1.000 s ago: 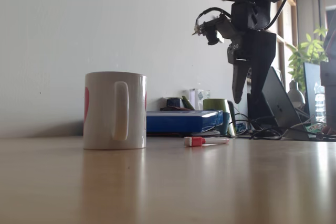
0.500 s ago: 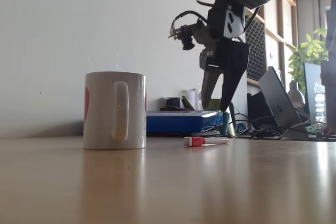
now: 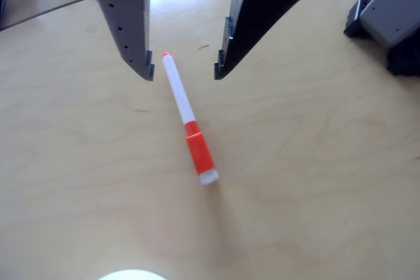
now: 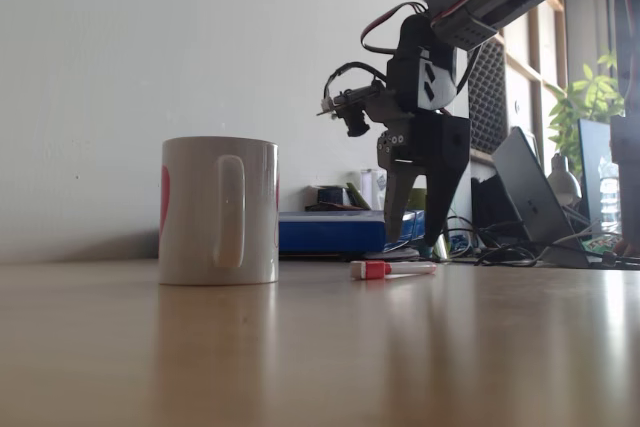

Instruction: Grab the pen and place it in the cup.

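Note:
My gripper grips the pen by its white body (image 3: 178, 91) next, to drop it into the cup (image 3: 131, 275).
The pen (image 3: 187, 119) lies flat on the wooden table, white barrel with a red-orange cap and a small red end; in the fixed view the pen (image 4: 392, 269) rests to the right of the cup (image 4: 219, 211). The cup is a white mug, handle facing the camera, pink showing at its edge. My gripper (image 3: 184, 71) hangs open just above the pen's tip end, away from the cap, one finger on each side of the barrel, nothing held. The fixed view has the gripper (image 4: 409, 241) pointing down a little above the pen.
Behind the pen lie a blue box (image 4: 345, 231), a green mug (image 4: 412, 201), cables and a laptop (image 4: 535, 202). A plant (image 4: 585, 97) stands at the far right. A grey and black object (image 3: 387, 14) sits near the table's right side.
The arm has swung left and come down from high above the table; the gripper now hangs low over the pen. Pen and cup have not moved.

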Controlling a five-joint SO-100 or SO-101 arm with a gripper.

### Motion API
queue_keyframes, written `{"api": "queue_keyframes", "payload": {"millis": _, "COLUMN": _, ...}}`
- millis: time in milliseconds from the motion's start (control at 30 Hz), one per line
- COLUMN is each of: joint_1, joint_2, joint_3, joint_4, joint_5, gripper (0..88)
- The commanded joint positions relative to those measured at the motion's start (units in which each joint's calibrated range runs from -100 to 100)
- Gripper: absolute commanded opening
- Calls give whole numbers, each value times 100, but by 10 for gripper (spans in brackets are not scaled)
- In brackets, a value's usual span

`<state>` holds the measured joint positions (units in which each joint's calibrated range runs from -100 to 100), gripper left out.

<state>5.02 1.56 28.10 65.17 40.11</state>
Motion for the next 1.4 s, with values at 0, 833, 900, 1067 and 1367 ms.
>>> {"api": "queue_keyframes", "payload": {"millis": 0, "joint_1": 45, "joint_2": 10, "joint_3": -207, "joint_4": 77, "joint_5": 62, "gripper": 237}}
{"api": "queue_keyframes", "payload": {"millis": 833, "joint_1": 178, "joint_2": 1612, "joint_3": -1221, "joint_4": 85, "joint_5": 529, "gripper": 236}}
{"api": "queue_keyframes", "payload": {"millis": 900, "joint_1": 187, "joint_2": 1637, "joint_3": -1221, "joint_4": 94, "joint_5": 540, "gripper": 236}}
{"api": "queue_keyframes", "payload": {"millis": 1067, "joint_1": 187, "joint_2": 1645, "joint_3": -1185, "joint_4": 102, "joint_5": 545, "gripper": 231}}
{"api": "queue_keyframes", "payload": {"millis": 1367, "joint_1": 295, "joint_2": 1720, "joint_3": -1122, "joint_4": 292, "joint_5": 608, "gripper": 12}}
